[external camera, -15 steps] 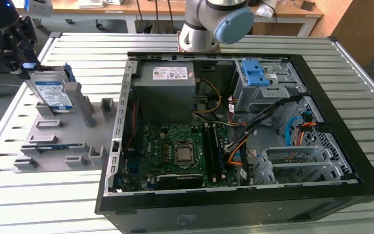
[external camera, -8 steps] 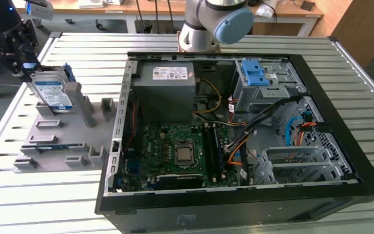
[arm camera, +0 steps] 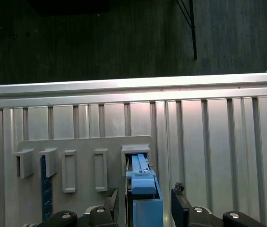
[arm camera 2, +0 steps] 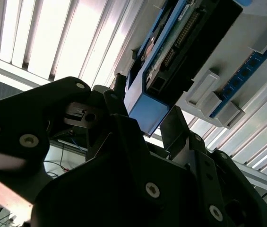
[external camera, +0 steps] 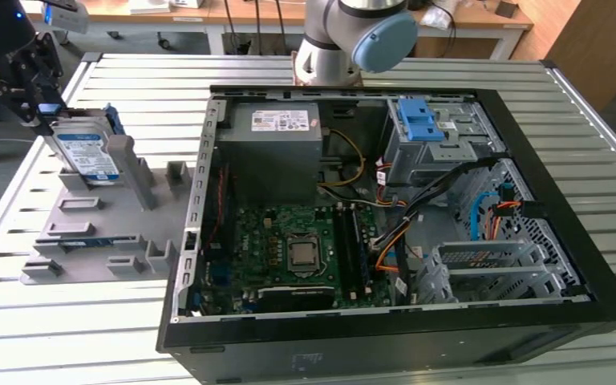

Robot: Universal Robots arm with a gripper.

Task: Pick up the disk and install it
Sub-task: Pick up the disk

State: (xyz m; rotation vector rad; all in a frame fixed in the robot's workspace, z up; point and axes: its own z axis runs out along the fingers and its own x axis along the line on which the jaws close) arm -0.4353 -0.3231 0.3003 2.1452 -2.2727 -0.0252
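Observation:
My gripper grips the disk by its blue carrier frame next, to install the disk in the computer case.
The disk (external camera: 83, 152) stands on edge in a slot of the grey holder fixture (external camera: 105, 237) at the exterior view's left, its white-and-blue label facing out and its blue carrier frame around it. My gripper (external camera: 48, 119) is at the disk's upper end. In the first wrist view the gripper (arm camera: 144, 202) is open. One dark finger is on each side of the disk's blue frame (arm camera: 142, 187), with a narrow gap at both. In the second wrist view the fingers (arm camera 2: 176, 125) flank the disk's blue end (arm camera 2: 148, 113), and its circuit-board side is visible.
An open computer case (external camera: 565, 200) lies at the exterior view's right of the fixture, with the motherboard (external camera: 286, 249), a grey power-supply box (external camera: 276, 132) and a drive cage with blue latches (external camera: 428, 120). The arm's base (external camera: 340, 40) stands behind the case. The slatted metal table (external camera: 73, 337) ends just beyond the fixture.

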